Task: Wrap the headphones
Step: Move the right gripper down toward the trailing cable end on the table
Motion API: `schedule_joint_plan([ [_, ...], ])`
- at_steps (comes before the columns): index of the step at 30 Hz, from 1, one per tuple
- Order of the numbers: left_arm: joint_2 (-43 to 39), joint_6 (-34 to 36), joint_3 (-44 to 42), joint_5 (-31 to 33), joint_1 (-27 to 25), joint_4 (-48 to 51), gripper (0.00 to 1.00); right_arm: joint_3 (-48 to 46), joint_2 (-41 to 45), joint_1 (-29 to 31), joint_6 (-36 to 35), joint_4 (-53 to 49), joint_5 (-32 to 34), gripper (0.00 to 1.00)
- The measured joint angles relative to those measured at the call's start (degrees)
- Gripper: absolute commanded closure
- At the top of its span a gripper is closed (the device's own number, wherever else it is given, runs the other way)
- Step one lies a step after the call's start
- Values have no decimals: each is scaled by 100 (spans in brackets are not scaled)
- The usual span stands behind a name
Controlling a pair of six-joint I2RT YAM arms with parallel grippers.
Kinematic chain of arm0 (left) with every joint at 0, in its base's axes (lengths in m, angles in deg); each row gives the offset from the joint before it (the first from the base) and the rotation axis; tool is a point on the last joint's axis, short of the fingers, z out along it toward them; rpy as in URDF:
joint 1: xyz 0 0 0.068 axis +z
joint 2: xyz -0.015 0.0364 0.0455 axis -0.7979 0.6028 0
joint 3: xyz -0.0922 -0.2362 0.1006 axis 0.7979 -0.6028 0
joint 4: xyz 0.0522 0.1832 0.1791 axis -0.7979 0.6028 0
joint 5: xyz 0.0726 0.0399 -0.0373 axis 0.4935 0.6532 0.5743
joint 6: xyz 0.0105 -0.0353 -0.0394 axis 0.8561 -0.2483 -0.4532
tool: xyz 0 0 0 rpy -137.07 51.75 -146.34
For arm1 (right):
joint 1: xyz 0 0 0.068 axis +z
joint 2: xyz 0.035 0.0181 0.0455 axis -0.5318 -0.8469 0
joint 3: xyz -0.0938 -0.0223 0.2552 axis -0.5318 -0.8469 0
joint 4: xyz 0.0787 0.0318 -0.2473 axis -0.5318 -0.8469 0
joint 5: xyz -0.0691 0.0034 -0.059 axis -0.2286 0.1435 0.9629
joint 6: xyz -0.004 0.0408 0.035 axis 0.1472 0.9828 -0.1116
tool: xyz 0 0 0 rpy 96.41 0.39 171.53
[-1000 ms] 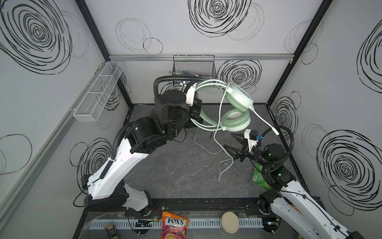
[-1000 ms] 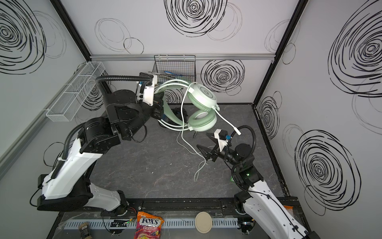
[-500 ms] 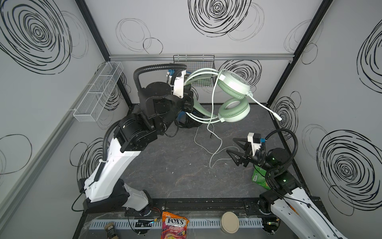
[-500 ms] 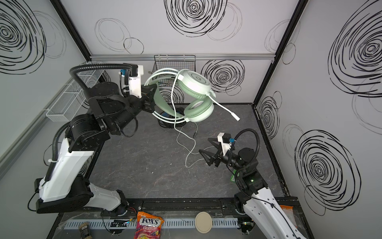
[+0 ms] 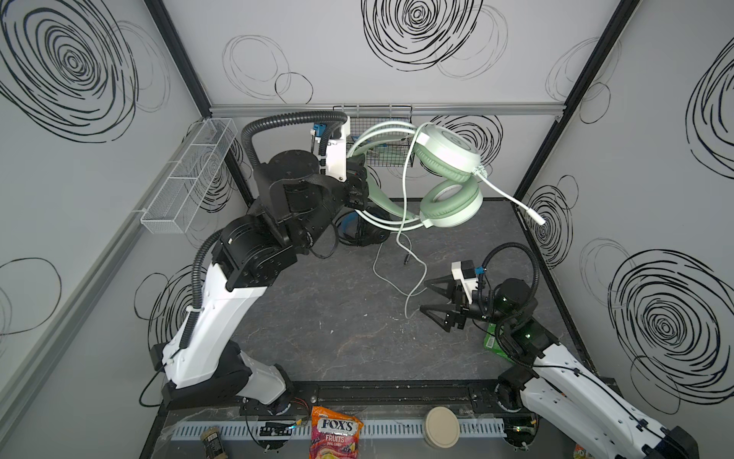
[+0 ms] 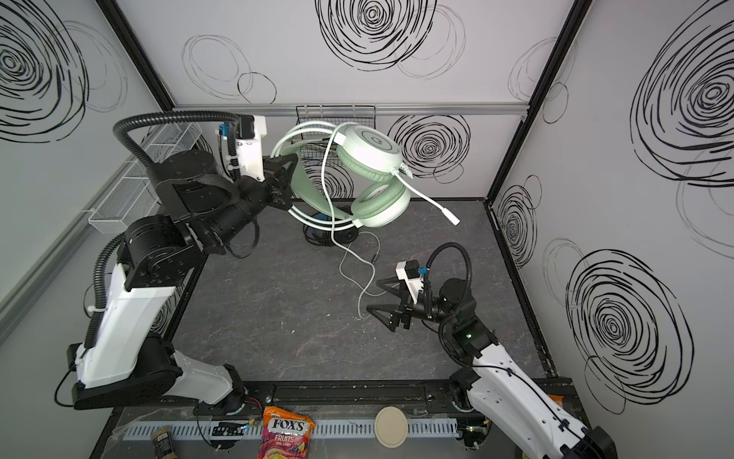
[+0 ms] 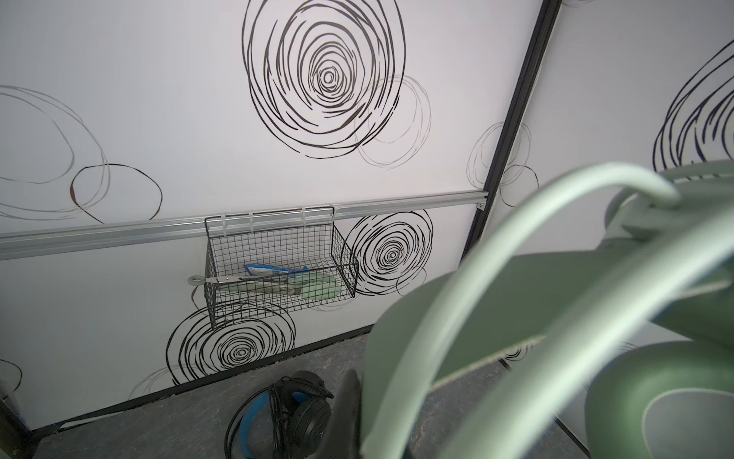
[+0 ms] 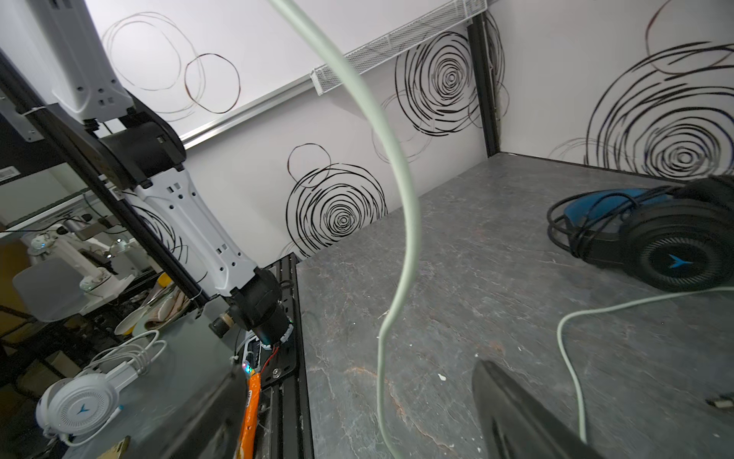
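The robot's right gripper will next take hold of the pale cable partway along its hanging part, so free length stays above to wrap round the headphones.
The mint-green headphones hang high in the air near the back wall. My left gripper is shut on their headband. Their pale cable drops to the floor and loops there. My right gripper stands open low over the floor, and in the right wrist view the cable runs between its fingers without touching them. The black headphones with a blue headband lie on the floor at the back, cable bundled round them.
A wire basket hangs on the back wall and a mesh tray on the left wall. A green packet lies under the right arm. A candy bag and a round lid sit at the front rail.
My left arm has lifted the mint-green headphones higher and drawn them back and leftward, pulling the cable up. The right gripper stays low by the cable, its jaws still open.
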Motion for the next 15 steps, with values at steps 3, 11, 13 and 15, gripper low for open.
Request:
schedule_joint_plan([
  [3, -2, -42, -7, -17, 0, 4, 100, 0, -229, 238, 92, 223, 50, 8],
  [11, -4, -179, -70, -101, 0, 0, 100, 0, -999, 485, 280, 750, 212, 8],
  [13, -4, -208, -83, -127, 0, 0, 100, 0, -1150, 485, 282, 804, 221, 9],
  [15, -7, -232, -92, -142, 0, 0, 100, 0, -1268, 487, 284, 861, 234, 10],
])
